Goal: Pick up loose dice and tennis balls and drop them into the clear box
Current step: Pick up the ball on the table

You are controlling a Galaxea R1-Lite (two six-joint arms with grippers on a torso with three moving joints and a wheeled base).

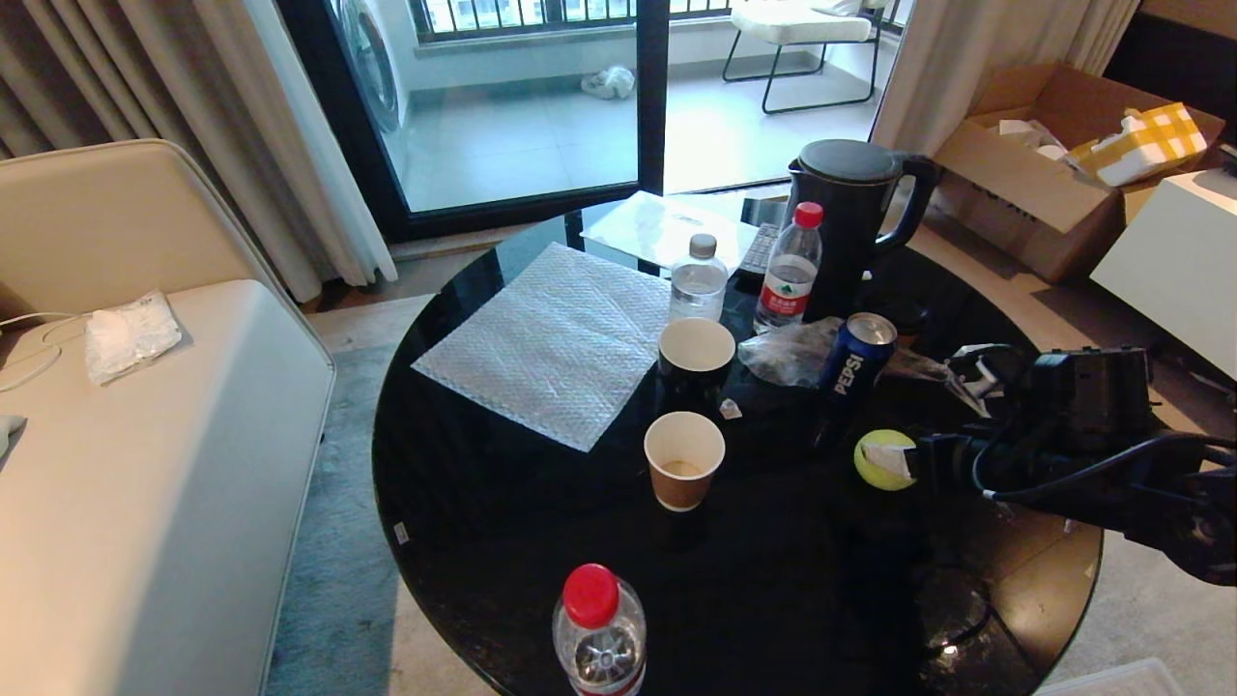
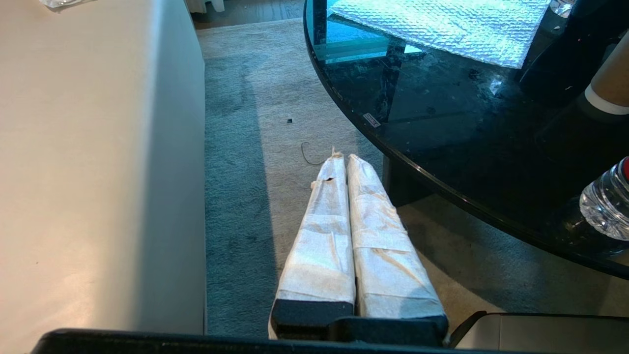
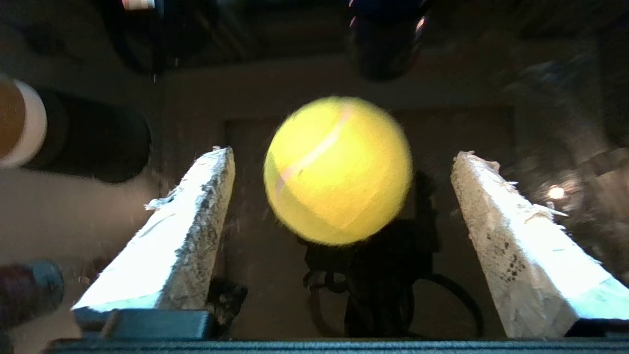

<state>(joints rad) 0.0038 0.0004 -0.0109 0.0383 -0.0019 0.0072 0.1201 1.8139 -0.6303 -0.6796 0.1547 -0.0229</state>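
Observation:
The right gripper grabs the tennis ball (image 1: 873,454) by its fuzzy round sides next. Then it drops the ball into the clear box (image 1: 1111,679).
A yellow-green tennis ball (image 1: 873,454) rests on the black round table (image 1: 503,522), right of centre, just in front of the Pepsi can. My right gripper (image 1: 897,461) reaches in from the right and stands open around it. In the right wrist view the tennis ball (image 3: 338,169) lies between the two padded fingers (image 3: 196,221) of the right gripper (image 3: 344,155), with a gap on each side. My left gripper (image 2: 342,158) hangs shut and empty over the carpet beside the table. The clear box (image 1: 1111,679) shows only as a whitish corner at the lower right. No dice are in view.
Around the ball stand a Pepsi can (image 1: 858,360), a brown paper cup (image 1: 683,459), a black cup (image 1: 696,362), two water bottles (image 1: 790,271), a kettle (image 1: 850,208) and crumpled plastic. Bubble wrap (image 1: 551,338) covers the table's left. Another bottle (image 1: 599,628) stands at the front edge. A sofa (image 1: 145,435) is on the left.

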